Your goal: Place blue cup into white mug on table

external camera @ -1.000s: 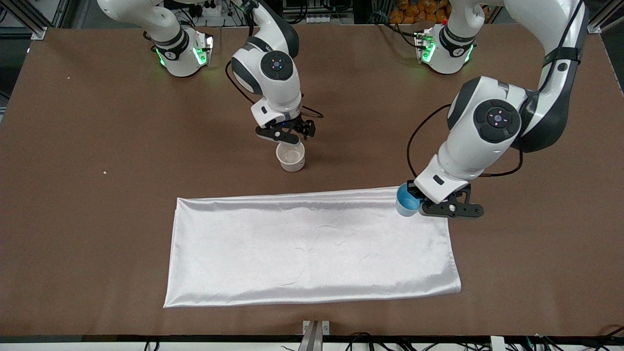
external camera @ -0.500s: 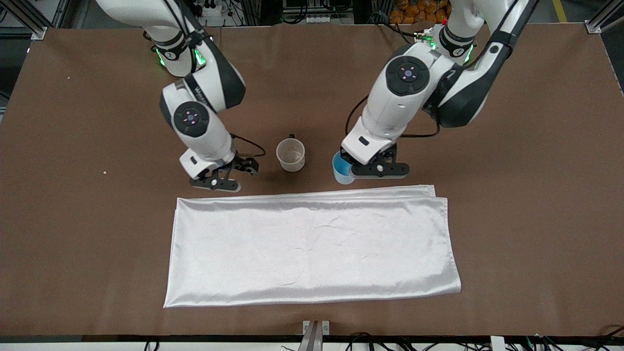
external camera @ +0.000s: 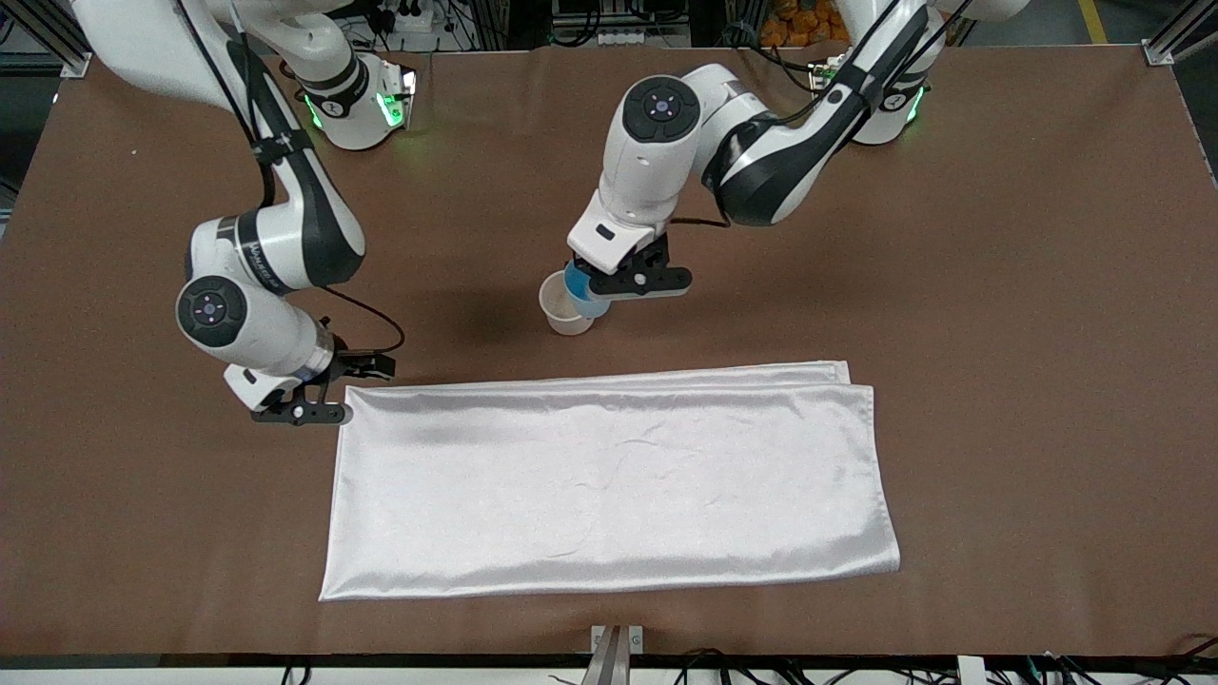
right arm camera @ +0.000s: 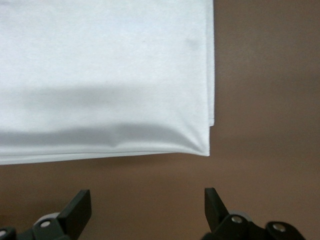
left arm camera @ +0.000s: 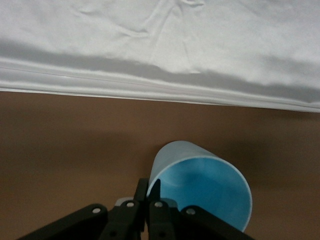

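Note:
The blue cup's base (external camera: 594, 309) is hanging beside the mug's opening, so my left gripper needs to move the cup about 6 cm across, over the white mug's opening (external camera: 555, 293), and lower it about 10 cm before it opens.
The white mug (external camera: 563, 312) stands on the brown table (external camera: 999, 285), a little farther from the front camera than the cloth. The blue cup (external camera: 582, 291) hangs at the mug's rim, overlapping its mouth on the side toward the left arm's end. My left gripper (external camera: 592, 285) is shut on the cup's rim, one finger inside and one outside. In the left wrist view the blue cup (left arm camera: 200, 185) shows its open mouth at my left gripper (left arm camera: 148, 192); the mug is hidden there. My right gripper (external camera: 300, 411) is open and holds nothing, low by the cloth's corner.
A shiny white cloth (external camera: 609, 485) lies flat on the table between the mug and the front camera. Its folded edge crosses the top part (left arm camera: 160, 45) of the left wrist view, and its corner lies just ahead of the right fingers.
My left gripper has carried the blue cup from the cloth's end across to the mug. My right gripper has drawn away from the mug to the cloth's corner at its own end.

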`<state>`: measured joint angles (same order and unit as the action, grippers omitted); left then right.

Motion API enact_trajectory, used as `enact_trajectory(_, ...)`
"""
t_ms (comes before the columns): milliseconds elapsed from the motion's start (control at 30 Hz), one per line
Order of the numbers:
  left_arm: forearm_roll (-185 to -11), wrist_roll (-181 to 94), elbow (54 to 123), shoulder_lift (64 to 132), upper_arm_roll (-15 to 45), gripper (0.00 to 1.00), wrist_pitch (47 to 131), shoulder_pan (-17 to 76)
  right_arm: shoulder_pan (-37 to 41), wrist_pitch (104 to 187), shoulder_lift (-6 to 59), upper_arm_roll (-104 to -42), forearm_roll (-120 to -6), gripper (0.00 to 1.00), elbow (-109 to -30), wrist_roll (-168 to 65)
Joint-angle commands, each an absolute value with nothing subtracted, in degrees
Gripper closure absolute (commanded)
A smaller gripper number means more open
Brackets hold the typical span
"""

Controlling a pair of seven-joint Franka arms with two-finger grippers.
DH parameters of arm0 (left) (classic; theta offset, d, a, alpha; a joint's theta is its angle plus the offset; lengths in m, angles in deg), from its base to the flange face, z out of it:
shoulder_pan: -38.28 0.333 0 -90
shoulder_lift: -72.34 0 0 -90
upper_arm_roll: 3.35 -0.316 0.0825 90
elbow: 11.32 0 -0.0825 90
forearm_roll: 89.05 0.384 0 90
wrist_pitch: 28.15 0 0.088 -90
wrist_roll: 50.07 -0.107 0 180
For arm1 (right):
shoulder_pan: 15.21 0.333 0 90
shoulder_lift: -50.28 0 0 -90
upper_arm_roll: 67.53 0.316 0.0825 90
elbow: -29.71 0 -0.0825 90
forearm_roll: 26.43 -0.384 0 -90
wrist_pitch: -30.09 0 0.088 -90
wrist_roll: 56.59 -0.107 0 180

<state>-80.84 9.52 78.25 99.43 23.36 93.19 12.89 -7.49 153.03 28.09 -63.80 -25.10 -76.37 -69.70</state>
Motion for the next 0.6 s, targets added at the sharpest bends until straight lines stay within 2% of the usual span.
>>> enact_trajectory(0, -77.98, 14.96, 77.89, 101.7, 23.1, 1.0, 95.94, 10.59, -10.46, 154.72, 25.76, -62.78, -21.69, 0.0, -74.96, -67.76)
enact_trajectory(267, -74.55, 17.69, 77.89, 105.47, 23.1, 1.0, 98.15, 8.49, -10.81, 154.19, 27.86, -62.7, -21.95, 0.0, -76.19, -67.93)
enact_trajectory(567, -73.32, 20.15, 77.89, 107.76, 22.84, 1.0, 98.24, 6.73, -10.55, 154.89, 37.0, -62.52, -22.3, 0.0, -86.73, -67.85)
